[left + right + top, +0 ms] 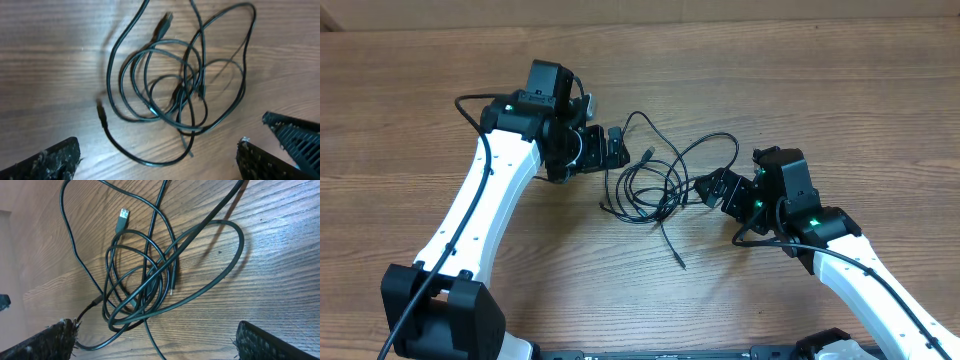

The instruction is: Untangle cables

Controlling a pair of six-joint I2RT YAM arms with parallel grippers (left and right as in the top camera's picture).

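Observation:
The outer piece of cable is on the bundle's edge nearest my left gripper. That gripper will pick it up next, leaving the other loops free to untangle.
The cables [655,180] are thin black cords lying in a tangled bundle of loops on the wooden table between the two arms. One plug end [649,152] lies near the top of the bundle and a loose tail [672,250] trails toward the front. My left gripper [616,148] is open just left of the bundle, holding nothing. My right gripper [712,190] is open just right of it, holding nothing. The tangle fills the left wrist view [175,85], with the left gripper [157,162] open below it. It also fills the right wrist view [150,280], with the right gripper [155,342] open.
The wooden table [800,70] extends all round. Thicker black wires [470,105] run along the left arm.

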